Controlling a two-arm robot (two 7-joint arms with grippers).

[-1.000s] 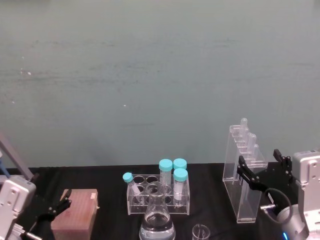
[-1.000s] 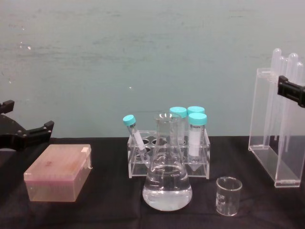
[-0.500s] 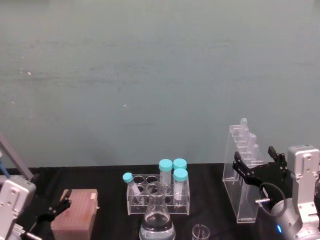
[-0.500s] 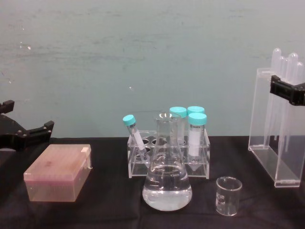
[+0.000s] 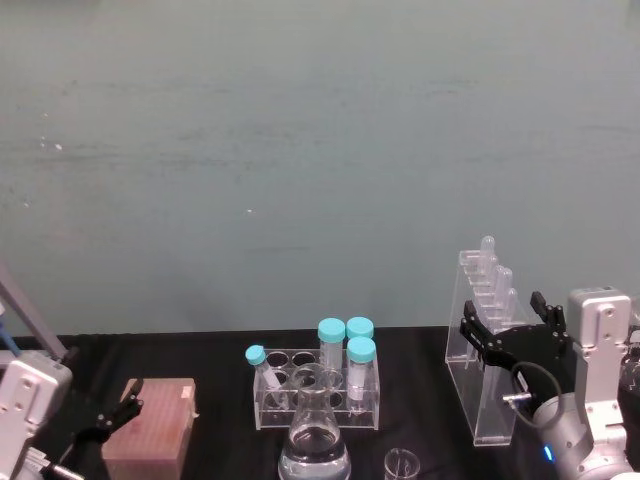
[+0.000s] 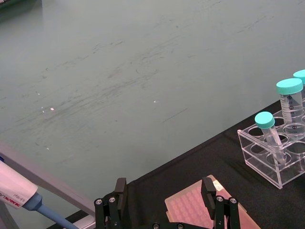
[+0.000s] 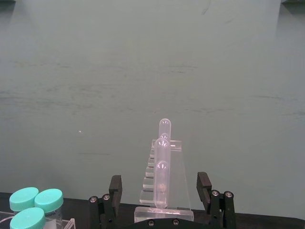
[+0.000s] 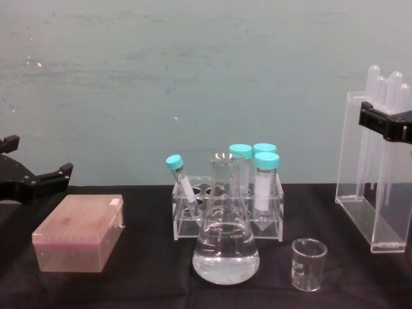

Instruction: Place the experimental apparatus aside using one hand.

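Note:
Long pipettes stick out above the rack, so the robot's right gripper next needs to hold it steady against tipping and should grab the rack by its upper part (image 7: 175, 146).
The clear acrylic pipette rack (image 5: 487, 345) stands at the table's right side, with long pipettes upright in it (image 8: 373, 193). My right gripper (image 5: 503, 315) is open at the rack's upper part. In the right wrist view the rack (image 7: 162, 195) lines up between the two spread fingers of that gripper (image 7: 159, 180). One black finger (image 8: 372, 120) crosses the rack's top in the chest view. The conical flask (image 8: 226, 241) holds clear liquid at the front centre, and the small beaker (image 8: 308, 264) stands to its right. My left gripper (image 8: 38, 158) is parked open at the far left.
A clear tube rack (image 8: 228, 209) with teal-capped tubes stands behind the flask. A pink tip box (image 8: 80, 232) lies at the left, below the left gripper (image 6: 164, 186). A pipette handle (image 6: 19, 193) leans at the left edge. Black cloth (image 8: 148, 283) covers the table before a green wall.
My right gripper has shifted left toward the pipette rack, still open, so its fingers now reach around the rack's top. The left arm and the glassware have not moved.

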